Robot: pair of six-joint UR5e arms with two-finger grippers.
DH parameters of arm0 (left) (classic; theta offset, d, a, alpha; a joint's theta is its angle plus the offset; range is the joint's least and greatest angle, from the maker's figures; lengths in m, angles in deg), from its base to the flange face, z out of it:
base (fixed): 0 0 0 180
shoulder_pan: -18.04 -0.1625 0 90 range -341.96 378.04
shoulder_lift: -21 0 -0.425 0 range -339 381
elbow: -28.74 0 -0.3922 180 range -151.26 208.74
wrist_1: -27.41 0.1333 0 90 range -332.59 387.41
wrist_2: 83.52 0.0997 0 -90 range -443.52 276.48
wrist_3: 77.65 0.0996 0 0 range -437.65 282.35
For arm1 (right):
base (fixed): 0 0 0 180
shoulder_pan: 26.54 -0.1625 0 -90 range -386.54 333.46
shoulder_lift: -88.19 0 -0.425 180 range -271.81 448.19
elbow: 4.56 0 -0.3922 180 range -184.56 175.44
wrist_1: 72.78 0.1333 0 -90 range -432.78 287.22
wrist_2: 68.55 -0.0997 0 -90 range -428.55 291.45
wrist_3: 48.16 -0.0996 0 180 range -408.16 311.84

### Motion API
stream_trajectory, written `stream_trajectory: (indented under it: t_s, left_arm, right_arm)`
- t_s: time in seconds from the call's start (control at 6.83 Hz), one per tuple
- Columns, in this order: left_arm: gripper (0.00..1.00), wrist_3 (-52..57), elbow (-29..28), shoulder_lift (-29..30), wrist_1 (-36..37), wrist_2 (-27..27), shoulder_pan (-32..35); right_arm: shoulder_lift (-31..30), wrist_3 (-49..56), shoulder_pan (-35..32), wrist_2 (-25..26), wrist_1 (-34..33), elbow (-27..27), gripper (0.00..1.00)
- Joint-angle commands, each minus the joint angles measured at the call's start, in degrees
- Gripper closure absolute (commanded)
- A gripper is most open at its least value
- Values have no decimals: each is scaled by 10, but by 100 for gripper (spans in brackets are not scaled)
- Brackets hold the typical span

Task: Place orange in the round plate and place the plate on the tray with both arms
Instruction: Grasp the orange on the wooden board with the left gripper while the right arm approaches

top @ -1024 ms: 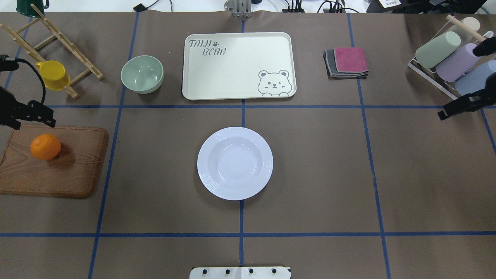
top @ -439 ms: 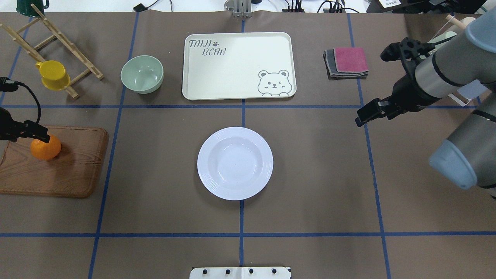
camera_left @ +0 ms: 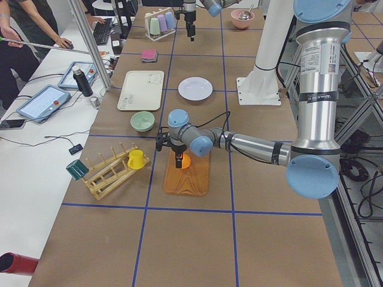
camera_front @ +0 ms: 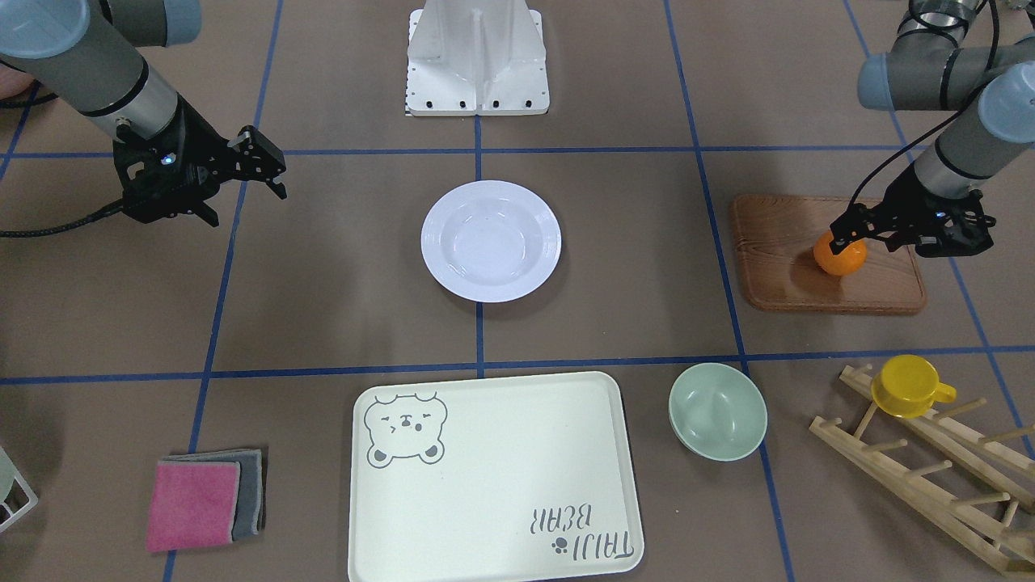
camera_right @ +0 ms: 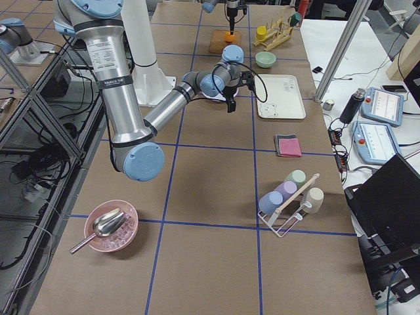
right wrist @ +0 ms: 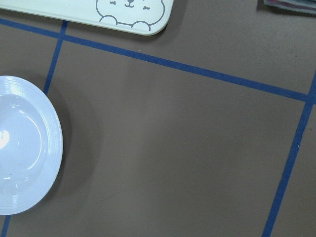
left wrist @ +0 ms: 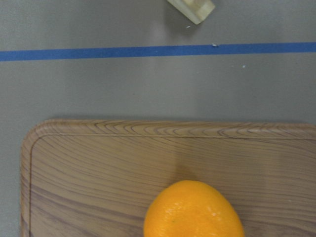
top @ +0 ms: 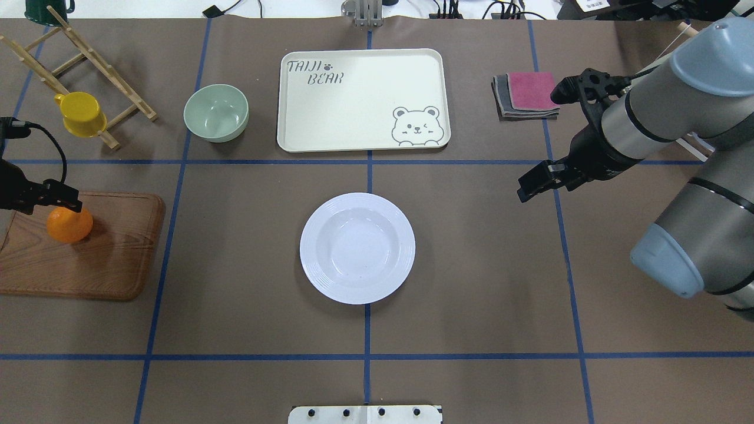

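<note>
My left gripper should next grab the orange around its round body (camera_front: 840, 258), and then the orange goes in the round plate (camera_front: 491, 241).
The orange (top: 70, 226) rests on the brown wooden board (top: 106, 259) at the table's left and fills the bottom of the left wrist view (left wrist: 193, 210). My left gripper (top: 62, 203) hangs open right over its top (camera_front: 849, 233); I cannot tell whether the fingers touch it. In the middle lies the white round plate (top: 357, 248), with nothing in it. Beyond it sits the cream bear tray (top: 362, 100), also bare. Well to the right of the plate, my right gripper (top: 527, 188) hovers open and holds nothing (camera_front: 271, 170). The plate's edge (right wrist: 24, 148) and a tray corner (right wrist: 148, 27) show in the right wrist view.
A mint-green bowl (top: 216, 112) stands left of the tray. A yellow cup (top: 81, 115) hangs on a wooden rack (top: 88, 59) at the back left. Folded pink and grey cloths (top: 527, 94) lie right of the tray. The right arm's elbow (top: 677, 259) looms over the table's right side.
The right arm has swung in from the right edge toward the middle. The left gripper has come down and forward onto the top of the orange.
</note>
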Motion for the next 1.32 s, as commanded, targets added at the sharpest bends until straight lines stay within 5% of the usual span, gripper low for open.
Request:
stream_trajectory:
  t_s: [0.0,0.44,1.17]
  left_arm:
    - [1,-15,-18,16,-5,0,-7]
    - [1,-19,-67,18,-51,2,-21]
    - [35,-64,-48,20,-62,-1,-37]
  right_arm:
    - [-4,0,0,0,0,0,0]
    - [-6,0,0,0,0,-2,0]
    - [-6,0,0,-1,0,-2,0]
